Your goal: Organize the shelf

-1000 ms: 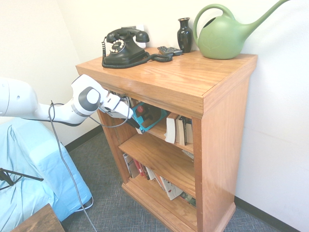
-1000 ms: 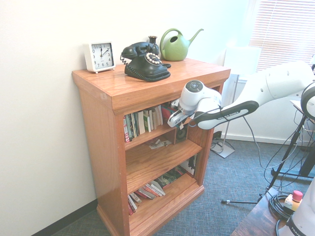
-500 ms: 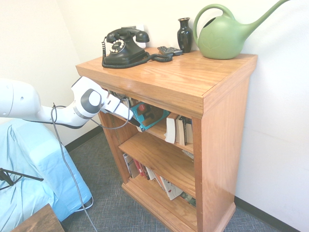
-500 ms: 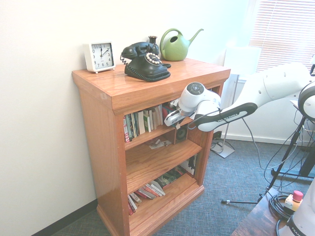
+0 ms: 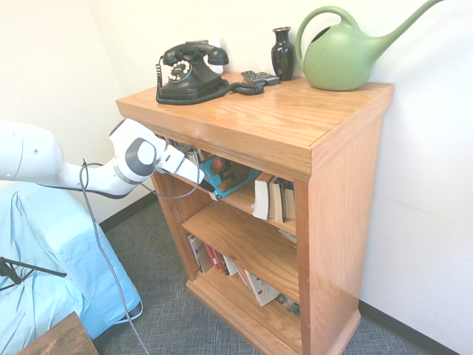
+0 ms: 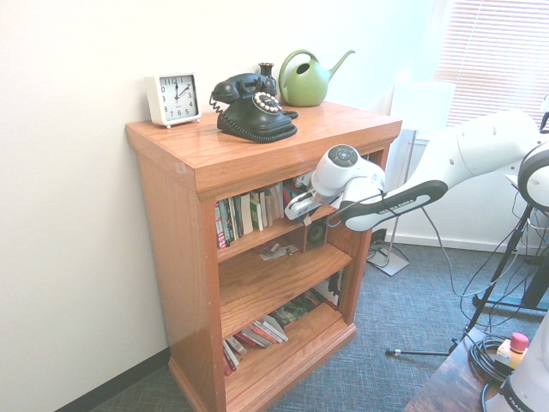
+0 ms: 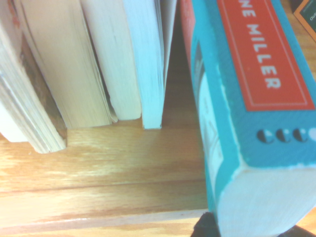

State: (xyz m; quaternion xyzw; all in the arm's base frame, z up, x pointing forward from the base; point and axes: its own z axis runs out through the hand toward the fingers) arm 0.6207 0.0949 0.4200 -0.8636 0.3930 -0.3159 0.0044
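The robot's gripper is ready to open: it holds the teal book over the top level's board (image 7: 108,173), beside pale page edges, so the book would rest there.
The shelf (image 5: 295,126) is an orange-brown bookcase with a thick top board and three open tiers. My gripper (image 5: 209,180) reaches into the left part of the top tier and is shut on a teal book (image 5: 228,175) with a red spine label, which leans tilted in the opening. From the other side, the gripper (image 6: 296,206) sits just right of a row of upright books (image 6: 249,213). In the wrist view the teal book (image 7: 247,98) stands close beside pale page edges (image 7: 98,64) above the tier's board (image 7: 98,168).
On top stand a black telephone (image 5: 188,72), a dark vase (image 5: 282,53), a green watering can (image 5: 344,55) and a white clock (image 6: 174,98). More books (image 5: 272,198) fill the top tier's right; others lean in the bottom tier (image 5: 251,281). A blue-covered piece (image 5: 44,251) sits left.
The arm has shifted slightly toward the shelf, carrying the teal book a little deeper into the top tier. The grip has stayed the same.
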